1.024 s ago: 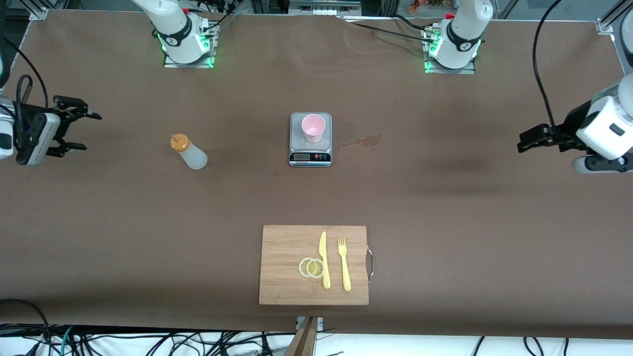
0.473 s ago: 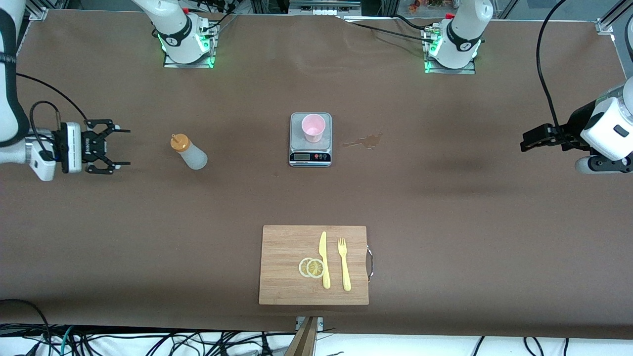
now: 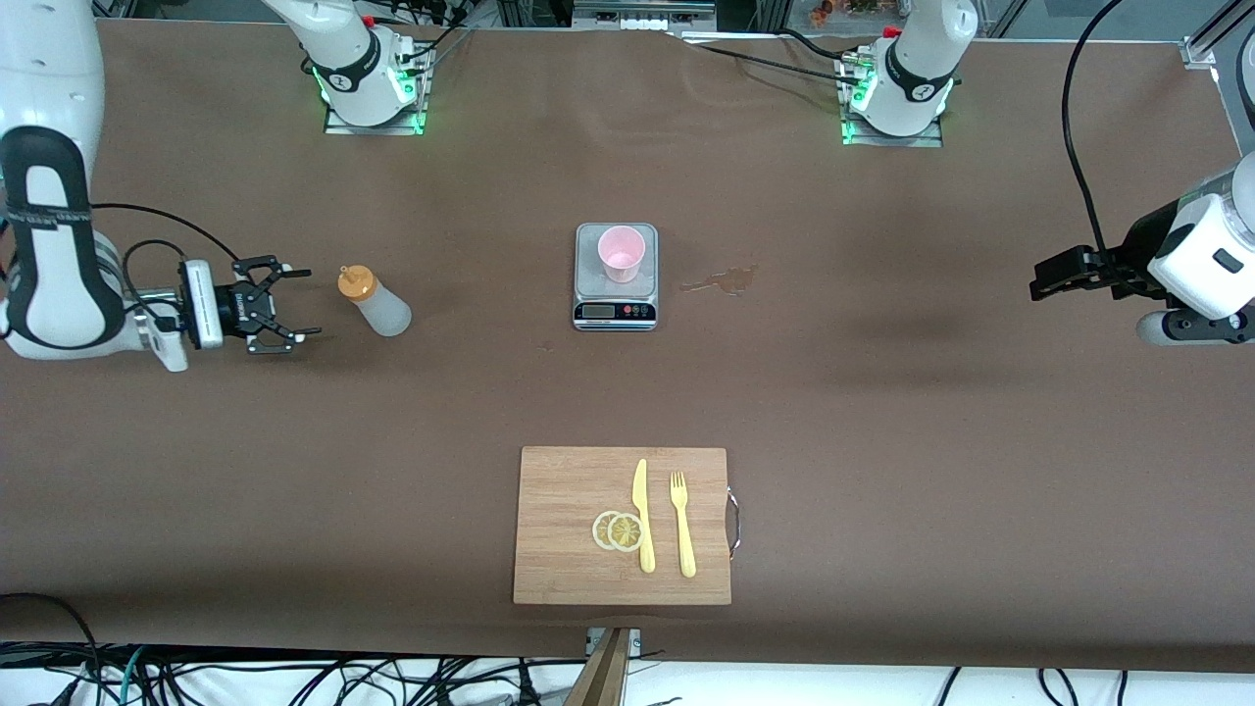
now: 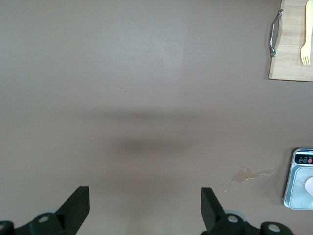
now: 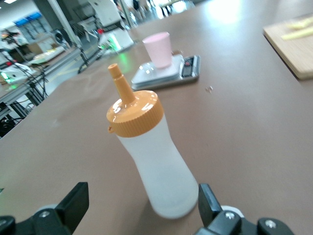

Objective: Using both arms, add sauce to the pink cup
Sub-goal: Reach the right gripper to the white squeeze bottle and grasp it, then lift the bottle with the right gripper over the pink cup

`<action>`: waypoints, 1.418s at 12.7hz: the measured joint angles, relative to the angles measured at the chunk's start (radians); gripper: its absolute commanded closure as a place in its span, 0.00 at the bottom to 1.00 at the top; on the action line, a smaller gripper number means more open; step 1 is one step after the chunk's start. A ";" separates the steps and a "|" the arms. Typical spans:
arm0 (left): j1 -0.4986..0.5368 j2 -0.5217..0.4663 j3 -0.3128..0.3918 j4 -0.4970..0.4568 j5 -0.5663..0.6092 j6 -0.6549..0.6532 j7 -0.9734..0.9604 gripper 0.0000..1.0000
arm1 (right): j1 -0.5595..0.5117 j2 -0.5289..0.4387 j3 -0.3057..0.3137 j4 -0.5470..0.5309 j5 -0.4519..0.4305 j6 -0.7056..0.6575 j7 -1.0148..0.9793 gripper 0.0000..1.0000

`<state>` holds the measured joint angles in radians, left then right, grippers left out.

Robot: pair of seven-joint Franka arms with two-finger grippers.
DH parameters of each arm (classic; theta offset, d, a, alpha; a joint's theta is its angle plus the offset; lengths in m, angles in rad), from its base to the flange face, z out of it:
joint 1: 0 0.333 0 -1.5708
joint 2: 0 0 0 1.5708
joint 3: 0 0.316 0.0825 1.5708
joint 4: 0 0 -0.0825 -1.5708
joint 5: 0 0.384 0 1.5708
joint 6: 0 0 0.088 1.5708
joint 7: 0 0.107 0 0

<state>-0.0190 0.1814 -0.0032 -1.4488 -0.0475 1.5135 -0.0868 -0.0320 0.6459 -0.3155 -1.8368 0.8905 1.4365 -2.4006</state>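
The sauce bottle needs to be picked up next with my right gripper by its whitish body (image 3: 384,311), to add sauce to the pink cup (image 3: 622,253).
The sauce bottle (image 3: 377,304), whitish with an orange nozzle cap, stands on the brown table toward the right arm's end. My right gripper (image 3: 302,303) is low beside it, open, fingers pointing at it with a small gap left. In the right wrist view the sauce bottle (image 5: 154,161) fills the space ahead of the open right gripper (image 5: 142,193), untouched. The pink cup (image 3: 622,253) sits on a small scale (image 3: 615,294) at mid-table; the cup (image 5: 158,49) also shows past the bottle. My left gripper (image 3: 1041,282) waits open over the left arm's end; in the left wrist view the left gripper (image 4: 144,196) is empty.
A wooden cutting board (image 3: 569,529) with lemon slices (image 3: 618,530), a yellow knife (image 3: 642,515) and a fork (image 3: 682,525) lies nearer the front camera. A brown spill stain (image 3: 726,281) marks the table beside the scale.
My right arm has swung in from the table's end, bringing its open gripper close to the sauce bottle. The left arm has barely moved.
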 measured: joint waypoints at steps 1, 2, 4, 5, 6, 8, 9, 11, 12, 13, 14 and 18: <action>-0.001 0.000 -0.001 0.000 0.000 0.000 0.000 0.00 | 0.000 0.029 0.021 0.000 0.020 -0.013 -0.054 0.01; -0.002 0.000 -0.002 0.000 0.000 0.000 0.000 0.00 | 0.002 0.057 0.044 0.001 0.045 -0.016 -0.104 0.01; -0.004 0.000 -0.002 0.000 0.000 0.000 0.000 0.00 | 0.008 0.096 0.064 0.004 0.076 -0.022 -0.169 0.02; -0.004 0.000 -0.002 0.000 0.000 0.000 0.000 0.00 | 0.008 0.103 0.072 0.005 0.081 -0.031 -0.184 0.20; -0.004 0.000 -0.002 0.000 0.000 0.000 0.000 0.00 | 0.007 0.104 0.081 0.006 0.082 -0.036 -0.195 0.59; -0.004 0.000 -0.002 0.000 0.000 0.000 0.000 0.00 | 0.008 0.104 0.095 0.006 0.083 -0.037 -0.200 0.77; -0.004 0.001 -0.002 0.000 0.000 0.000 0.000 0.00 | 0.008 0.104 0.097 0.007 0.083 -0.038 -0.200 0.78; -0.004 0.002 -0.002 0.000 0.000 0.000 0.000 0.00 | 0.007 0.105 0.097 0.020 0.083 -0.056 -0.186 0.78; -0.004 0.003 -0.002 0.000 0.000 0.000 0.000 0.00 | 0.008 0.104 0.097 0.031 0.083 -0.069 -0.155 0.78; -0.004 0.004 -0.002 0.000 0.000 0.000 0.000 0.00 | 0.011 0.102 0.099 0.042 0.083 -0.078 -0.113 0.78; -0.004 0.005 -0.002 0.000 0.000 0.000 0.000 0.00 | 0.019 0.092 0.101 0.053 0.083 -0.086 -0.066 0.78; -0.005 0.007 -0.003 0.000 0.000 0.000 0.000 0.00 | 0.138 -0.038 0.102 0.079 0.047 -0.042 0.177 0.78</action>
<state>-0.0237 0.1888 -0.0061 -1.4488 -0.0476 1.5132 -0.0869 0.1063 0.6079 -0.2135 -1.7577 0.9377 1.3945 -2.2236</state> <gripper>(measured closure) 0.000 0.507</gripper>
